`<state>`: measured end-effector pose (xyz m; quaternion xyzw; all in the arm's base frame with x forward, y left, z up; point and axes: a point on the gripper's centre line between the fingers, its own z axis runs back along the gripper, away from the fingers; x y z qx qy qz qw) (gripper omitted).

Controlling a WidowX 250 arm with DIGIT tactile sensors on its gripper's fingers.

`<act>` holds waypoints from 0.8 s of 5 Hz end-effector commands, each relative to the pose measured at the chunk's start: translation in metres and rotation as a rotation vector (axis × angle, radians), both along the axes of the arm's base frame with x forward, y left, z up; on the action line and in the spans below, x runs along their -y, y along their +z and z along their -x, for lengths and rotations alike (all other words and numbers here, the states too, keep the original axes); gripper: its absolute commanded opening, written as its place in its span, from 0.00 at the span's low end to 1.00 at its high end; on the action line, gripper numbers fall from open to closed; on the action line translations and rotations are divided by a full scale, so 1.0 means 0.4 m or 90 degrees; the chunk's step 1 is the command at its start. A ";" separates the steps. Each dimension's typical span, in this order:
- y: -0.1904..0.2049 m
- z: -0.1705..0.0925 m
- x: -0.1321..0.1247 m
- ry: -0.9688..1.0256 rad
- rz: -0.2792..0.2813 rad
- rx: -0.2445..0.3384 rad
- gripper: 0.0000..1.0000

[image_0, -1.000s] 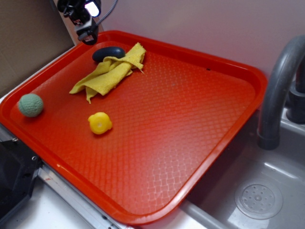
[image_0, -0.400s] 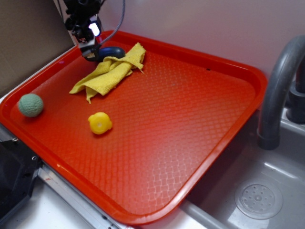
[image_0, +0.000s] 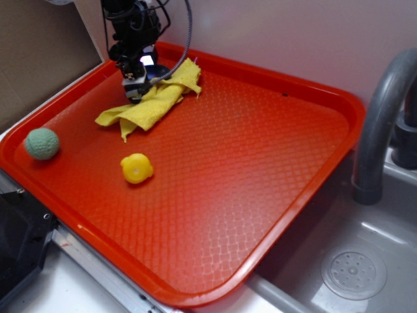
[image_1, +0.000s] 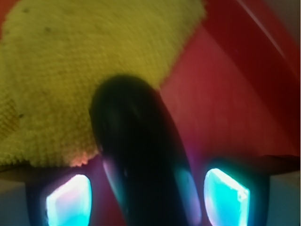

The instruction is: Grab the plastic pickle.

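Note:
The plastic pickle (image_1: 136, 155) is between my lit fingers in the wrist view, and they are low beside its sides, so my gripper will close on it.
In the wrist view the plastic pickle (image_1: 136, 155), dark and glossy, lies lengthwise on the red tray (image_1: 211, 108). It sits between my two lit fingertips (image_1: 68, 200), with a gap on each side. My gripper (image_1: 146, 197) is open and straddles it. The pickle's far end touches the yellow cloth (image_1: 70, 70). In the exterior view my gripper (image_0: 137, 88) is down at the tray's far left corner, at the edge of the yellow cloth (image_0: 153, 101). There it hides part of the pickle.
A pale green ball (image_0: 42, 143) and a small yellow toy (image_0: 136, 168) lie on the red tray (image_0: 260, 150). The tray's raised rim runs close behind my gripper. A grey faucet (image_0: 381, 117) and the sink basin (image_0: 355, 274) are at the right.
My gripper has come down and forward from above the tray's far left rim onto the pickle. It now partly covers the pickle in the exterior view.

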<state>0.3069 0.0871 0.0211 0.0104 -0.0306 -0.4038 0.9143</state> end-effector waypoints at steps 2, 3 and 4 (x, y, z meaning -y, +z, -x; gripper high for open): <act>0.037 -0.021 0.042 -0.005 0.006 0.047 0.00; 0.052 -0.021 0.016 0.026 -0.031 0.051 0.00; 0.168 -0.005 0.023 0.114 -0.067 0.096 0.00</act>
